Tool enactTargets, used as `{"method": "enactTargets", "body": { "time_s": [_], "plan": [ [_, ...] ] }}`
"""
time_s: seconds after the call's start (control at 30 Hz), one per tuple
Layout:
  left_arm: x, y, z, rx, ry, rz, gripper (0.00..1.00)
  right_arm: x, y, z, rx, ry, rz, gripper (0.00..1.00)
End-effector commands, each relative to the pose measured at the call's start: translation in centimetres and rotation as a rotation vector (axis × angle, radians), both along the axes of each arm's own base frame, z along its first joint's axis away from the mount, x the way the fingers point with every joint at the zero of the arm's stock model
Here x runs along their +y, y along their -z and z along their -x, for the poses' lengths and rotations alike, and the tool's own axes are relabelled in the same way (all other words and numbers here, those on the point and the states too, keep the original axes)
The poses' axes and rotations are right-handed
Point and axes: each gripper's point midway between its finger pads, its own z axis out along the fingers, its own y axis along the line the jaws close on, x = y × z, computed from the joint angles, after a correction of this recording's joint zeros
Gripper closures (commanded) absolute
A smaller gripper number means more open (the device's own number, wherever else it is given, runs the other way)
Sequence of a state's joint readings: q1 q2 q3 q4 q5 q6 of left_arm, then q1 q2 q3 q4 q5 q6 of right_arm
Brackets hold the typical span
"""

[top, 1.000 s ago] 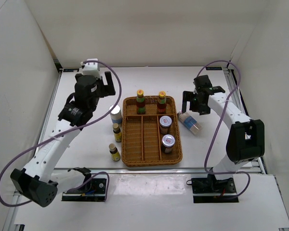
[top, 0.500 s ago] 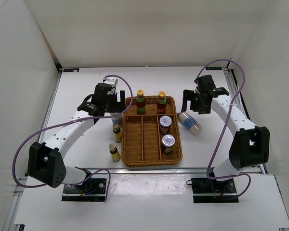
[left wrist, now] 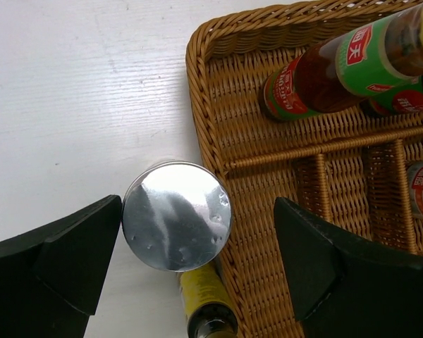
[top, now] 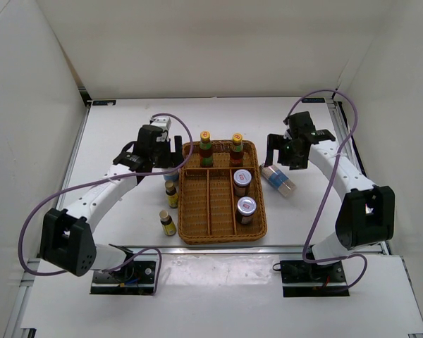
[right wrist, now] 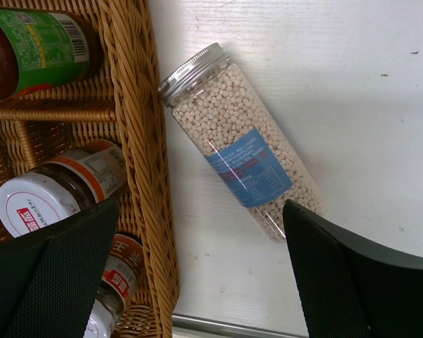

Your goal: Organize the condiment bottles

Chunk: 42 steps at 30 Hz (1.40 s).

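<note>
I should close my left gripper on the lid now: my fingers are level with the sides of the silver lid (left wrist: 177, 215) in the left wrist view. Closing now would hold it.
The left gripper (top: 163, 156) is open, low over an upright white-blue cylinder; its silver lid (left wrist: 177, 215) sits between the jaws, close to the left finger (left wrist: 56, 267). The right finger (left wrist: 338, 260) hangs over the wicker tray (left wrist: 268, 162). The right gripper (top: 285, 156) is open and empty above the second cylinder (top: 278, 179), which lies on its side by the tray's right rim (right wrist: 240, 141). Two red-sauce bottles (top: 205, 148) (top: 236, 148) stand in the tray's back section. Two silver-lidded jars (top: 242, 182) (top: 246, 210) stand in its right lane. Two yellow bottles (top: 171, 193) (top: 168, 222) stand left of the tray.
The wicker tray (top: 197, 236) has three long lanes; only the right lane holds jars. White walls enclose the table on three sides. A metal rail (top: 211, 248) runs along the near edge. Purple cables loop off both arms.
The left arm swung from the back left down to the upright cylinder beside the tray's left rim. The right gripper shifted only slightly above the lying cylinder.
</note>
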<state>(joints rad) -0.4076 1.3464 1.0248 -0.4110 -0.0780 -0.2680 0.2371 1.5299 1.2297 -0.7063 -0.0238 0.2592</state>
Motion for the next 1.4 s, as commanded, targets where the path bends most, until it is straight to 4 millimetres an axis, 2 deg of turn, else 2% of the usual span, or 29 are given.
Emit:
{"method": "enactTargets", "body": {
  "time_s": [0.0, 0.1, 0.17, 0.2, 0.23, 0.27, 0.47, 0.5, 0.57, 0.67, 0.83, 0.97, 1.0, 1.03, 1.1, 1.13, 1.33, 1.37],
  "plan": [
    [0.5, 0.4, 0.5, 0.024, -0.020, 0.000, 0.02, 0.5, -0.8, 0.3, -0.016, -0.007, -0.029, 0.00],
    [0.3, 0.7, 0.6, 0.038, -0.017, 0.011, 0.10, 0.6, -0.8, 0.3, -0.014, -0.012, -0.037, 0.00],
    [0.1, 1.1, 0.6, 0.051, -0.010, 0.012, 0.24, 0.6, -0.8, 0.3, -0.014, -0.012, -0.037, 0.00],
    [0.0, 0.5, 0.3, 0.038, -0.009, 0.017, 0.30, 0.6, -1.1, 0.4, -0.024, -0.012, -0.039, 0.00],
    [0.0, 0.4, 0.4, 0.042, -0.010, 0.015, 0.41, 0.6, -1.4, 0.4, -0.033, -0.012, -0.041, 0.00],
    [0.1, -0.3, 0.5, 0.022, -0.003, 0.017, 0.45, 0.5, -1.4, 0.3, -0.035, -0.007, -0.034, 0.00],
    [1.6, -8.1, -0.5, -0.172, -0.053, 0.005, 0.62, -0.1, -2.4, 1.0, -0.059, 0.003, -0.020, 0.00],
    [1.5, -10.0, -0.8, -0.206, -0.050, 0.012, 0.65, -0.1, -2.6, 1.2, -0.059, 0.003, -0.020, 0.00],
    [1.9, -12.2, -0.5, -0.239, -0.060, 0.021, 0.71, -0.2, -2.9, 1.2, -0.068, 0.003, -0.023, 0.00],
    [1.2, -16.3, 0.0, -0.338, -0.049, 0.032, 0.74, -0.4, -2.7, 1.4, -0.069, 0.009, -0.013, 0.00],
    [-1.5, -20.8, 1.0, -0.390, 0.056, 0.163, 0.79, -0.4, -2.7, 1.4, -0.069, 0.009, -0.013, 0.00],
    [-4.9, -20.0, 1.3, -0.336, 0.146, 0.210, 0.85, -0.4, -2.5, 1.4, -0.060, 0.009, -0.011, 0.00],
    [-5.8, -19.0, 1.2, -0.311, 0.165, 0.202, 0.85, -0.4, -2.5, 1.4, -0.060, 0.009, -0.011, 0.00],
    [-7.6, -18.4, 1.9, -0.293, 0.210, 0.202, 0.87, -0.4, -2.5, 1.4, -0.060, 0.009, -0.011, 0.00],
    [-9.3, -17.0, 2.1, -0.260, 0.239, 0.184, 0.87, -0.4, -2.5, 1.4, -0.060, 0.009, -0.011, 0.00],
    [-10.5, -16.8, 2.5, -0.262, 0.262, 0.180, 0.87, -0.4, -2.5, 1.4, -0.060, 0.009, -0.011, 0.00],
    [-14.0, -14.0, 3.2, -0.234, 0.300, 0.189, 0.87, -1.2, -2.4, 1.2, -0.064, 0.024, 0.002, 0.00],
    [-14.0, -13.6, 3.2, -0.226, 0.301, 0.184, 0.87, -1.2, -2.1, 1.4, -0.055, 0.024, 0.004, 0.00]
  ]
}}
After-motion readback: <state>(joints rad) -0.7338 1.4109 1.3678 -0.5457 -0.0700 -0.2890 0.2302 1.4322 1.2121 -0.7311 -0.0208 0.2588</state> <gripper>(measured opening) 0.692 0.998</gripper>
